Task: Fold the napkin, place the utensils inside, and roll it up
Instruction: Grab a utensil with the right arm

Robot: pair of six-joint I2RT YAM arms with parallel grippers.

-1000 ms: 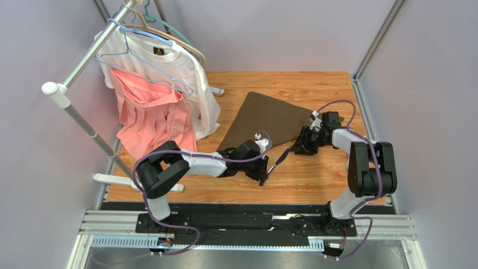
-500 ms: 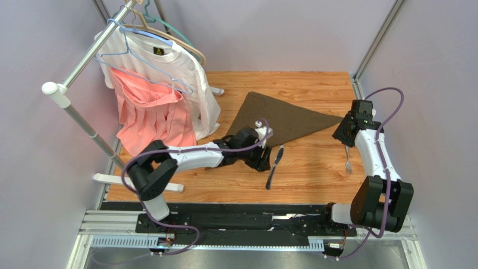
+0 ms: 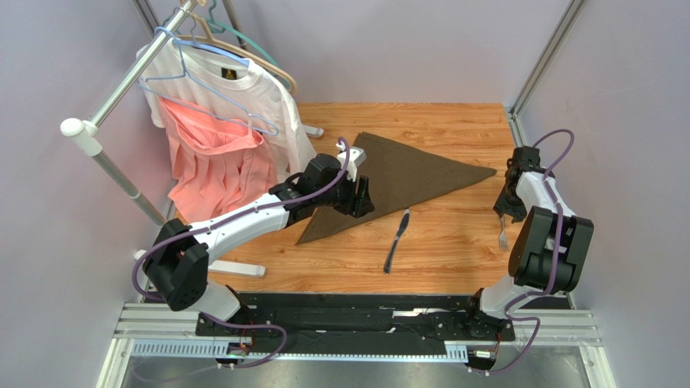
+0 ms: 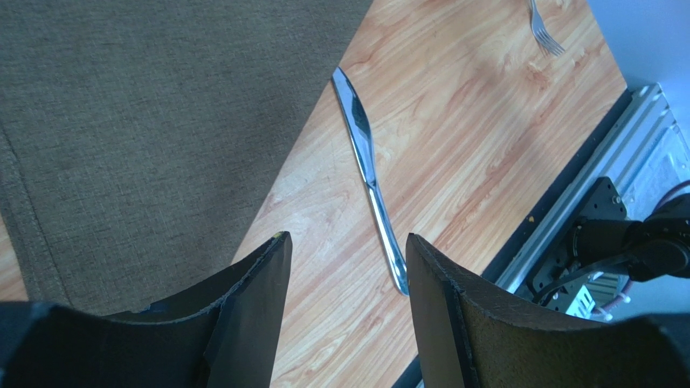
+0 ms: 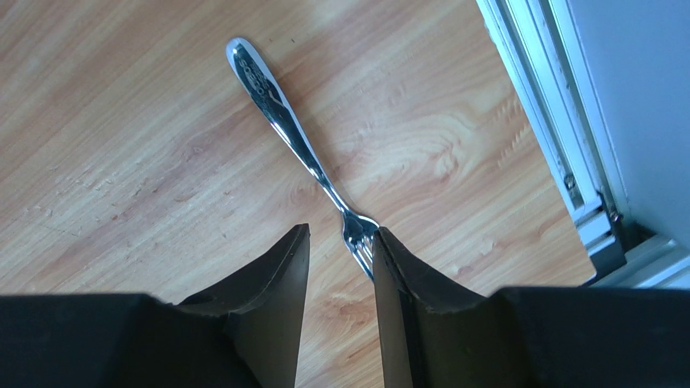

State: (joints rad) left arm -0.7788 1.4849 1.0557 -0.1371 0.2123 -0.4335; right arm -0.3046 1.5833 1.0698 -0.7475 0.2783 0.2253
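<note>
My right gripper will next take the fork by the middle of its handle (image 3: 502,219), with my fingers along both sides, to lay it flat inside the napkin (image 3: 413,170).
The napkin (image 3: 413,170) lies flat on the wooden table as a dark olive-brown triangle, one corner pointing right. It fills the upper left of the left wrist view (image 4: 162,121). My left gripper (image 3: 364,198) is open and empty over the napkin's near edge (image 4: 344,250). The knife (image 3: 397,240) lies on bare wood just right of it (image 4: 368,178). My right gripper (image 3: 503,212) is open at the table's right side, over the fork (image 3: 502,234). In the right wrist view (image 5: 340,238) the fork (image 5: 296,133) lies flat, its tines beside the right finger, not gripped.
A clothes rack stands at the left with a white T-shirt (image 3: 251,97) and a pink garment (image 3: 215,174); its foot (image 3: 202,263) rests on the table. A metal rail (image 5: 559,153) runs along the table's right edge close to the fork.
My right gripper moved out to the right, from near the knife's tip to above the fork. My left gripper moved from beside the knife up onto the napkin's near edge.
</note>
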